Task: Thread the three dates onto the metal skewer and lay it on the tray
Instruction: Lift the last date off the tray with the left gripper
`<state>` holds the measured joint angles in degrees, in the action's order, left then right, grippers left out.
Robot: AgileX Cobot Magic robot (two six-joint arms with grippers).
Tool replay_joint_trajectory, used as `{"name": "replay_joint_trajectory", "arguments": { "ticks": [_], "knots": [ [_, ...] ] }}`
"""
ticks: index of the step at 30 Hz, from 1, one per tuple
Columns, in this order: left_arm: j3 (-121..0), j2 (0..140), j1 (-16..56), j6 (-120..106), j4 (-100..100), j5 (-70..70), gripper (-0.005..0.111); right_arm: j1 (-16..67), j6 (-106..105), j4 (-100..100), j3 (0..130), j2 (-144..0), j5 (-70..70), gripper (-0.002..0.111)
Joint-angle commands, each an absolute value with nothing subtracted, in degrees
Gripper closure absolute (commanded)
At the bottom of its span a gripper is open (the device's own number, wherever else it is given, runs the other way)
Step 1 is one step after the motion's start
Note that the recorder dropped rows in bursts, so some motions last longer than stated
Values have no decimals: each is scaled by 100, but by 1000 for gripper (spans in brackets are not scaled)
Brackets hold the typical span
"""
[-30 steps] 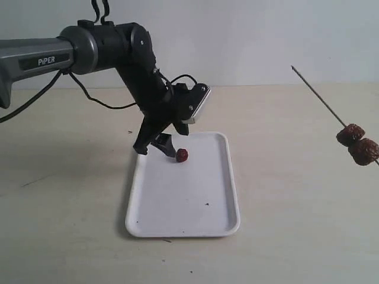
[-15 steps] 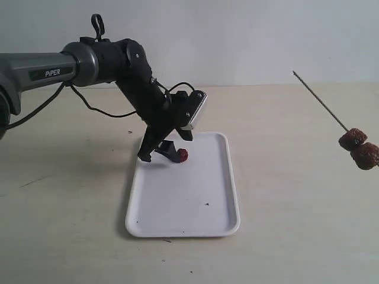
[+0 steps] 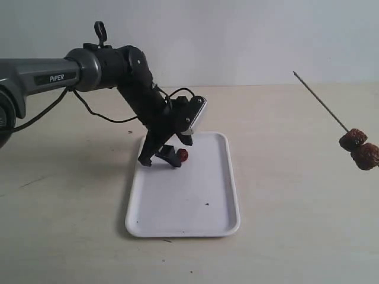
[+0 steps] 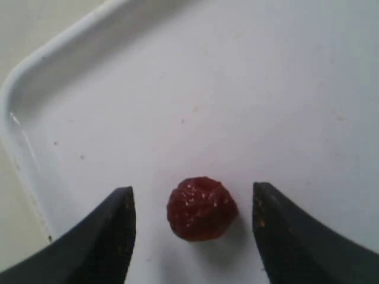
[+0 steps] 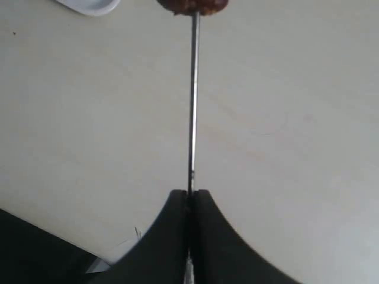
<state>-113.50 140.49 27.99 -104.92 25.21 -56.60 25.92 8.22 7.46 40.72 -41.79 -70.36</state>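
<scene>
My left gripper grips the date on the white tray (image 3: 189, 201) by its wrinkled sides next. Then it threads the date onto the metal skewer (image 3: 320, 100).
One dark red wrinkled date (image 3: 183, 155) (image 4: 201, 208) lies on the white tray (image 3: 189, 201) (image 4: 284, 89) near the middle of its far edge. My left gripper (image 3: 170, 160) (image 4: 192, 204) is open and low over the tray, one finger on each side of that date, neither touching it. At the far right the thin metal skewer (image 3: 320, 100) (image 5: 192, 100) slants up to the left with two dates (image 3: 359, 148) (image 5: 192, 6) threaded on it. My right gripper (image 5: 189, 192) is shut on the skewer's lower part; it lies outside the exterior view.
The tray rests on a pale beige tabletop (image 3: 296, 195) before a light wall. The left arm and its cable (image 3: 100, 106) lean over the tray's far left corner. A tray corner (image 5: 89, 6) shows at the edge of the right wrist view.
The left arm has dropped lower and its open fingers have come down around the date on the tray. The skewer with its two dates has barely moved.
</scene>
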Motion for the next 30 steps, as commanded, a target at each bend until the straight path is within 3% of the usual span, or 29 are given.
{"name": "replay_joint_trajectory", "arguments": {
  "ticks": [1,5,30],
  "knots": [
    [-11332,14125,2809,-10473,2563,-5667,52,2600,805,752,4099,-4147,-6996,108],
    [-11332,14149,2809,-10420,2533,-5687,71,2600,805,752,4099,-4147,-6996,108],
    [-11332,13924,2809,-10480,3494,-5622,72,2600,903,285,4099,-4147,-6996,108]
  ]
}}
